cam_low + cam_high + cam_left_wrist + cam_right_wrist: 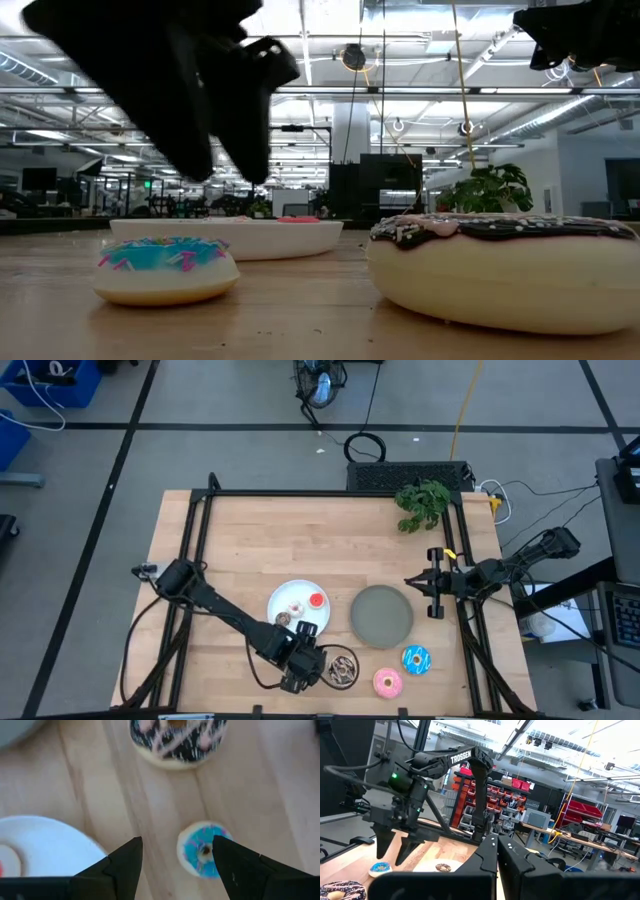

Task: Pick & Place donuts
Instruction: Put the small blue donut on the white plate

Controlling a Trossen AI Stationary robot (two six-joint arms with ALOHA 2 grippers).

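The left gripper will next grab the tiny blue donut by one side of its ring, and then the robot will place the donut on the white plate [298,605].
A tiny blue donut [200,851] lies flat on the wooden table, just in front of the white plate [50,845]. My left gripper [177,840] hangs open above it, fingers pointing down, one on either side of the donut and clear of it [165,268]. The chocolate-drizzled donut [342,668] lies on the table beside them. Red [317,600], pale pink [295,605] and brown [284,620] tiny donuts lie on the white plate. A blue sprinkled donut [416,659] and a pink one [387,682] lie near the front edge. My right gripper [428,583] waits shut at the right edge.
A grey plate [381,615] sits right of the white plate. A green plant sprig [422,502] lies at the far right of the table. Black frame rails run along the left, far and right edges. Bare wood spreads across the far half.
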